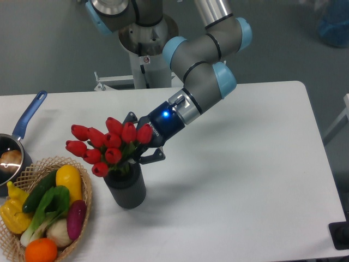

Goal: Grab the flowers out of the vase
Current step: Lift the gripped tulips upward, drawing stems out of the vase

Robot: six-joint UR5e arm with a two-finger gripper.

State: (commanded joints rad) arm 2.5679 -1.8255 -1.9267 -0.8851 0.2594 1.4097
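Note:
I already hold the flowers (106, 143) by their green stems with my gripper, so I will next lift them up out of the dark grey vase (126, 188).
The flowers (106, 143), a bunch of red tulip buds with green leaves, stand in the dark grey ribbed vase (126, 188) at the left middle of the white table. My gripper (136, 140) reaches in from the right, tilted down, at the height of the buds. Its jaws are closed around the flowers' stems. One finger (130, 117) shows above the right side of the bunch and the other (151, 158) below it, beside the vase's rim. The rightmost buds lie in front of the fingers. The place where the fingers hold the stems is hidden.
A wicker basket (84, 180) with vegetables stands just left of the vase at the front left corner. A blue-handled pot (22, 123) sits at the left edge. The arm's base column (147, 60) stands behind the table.

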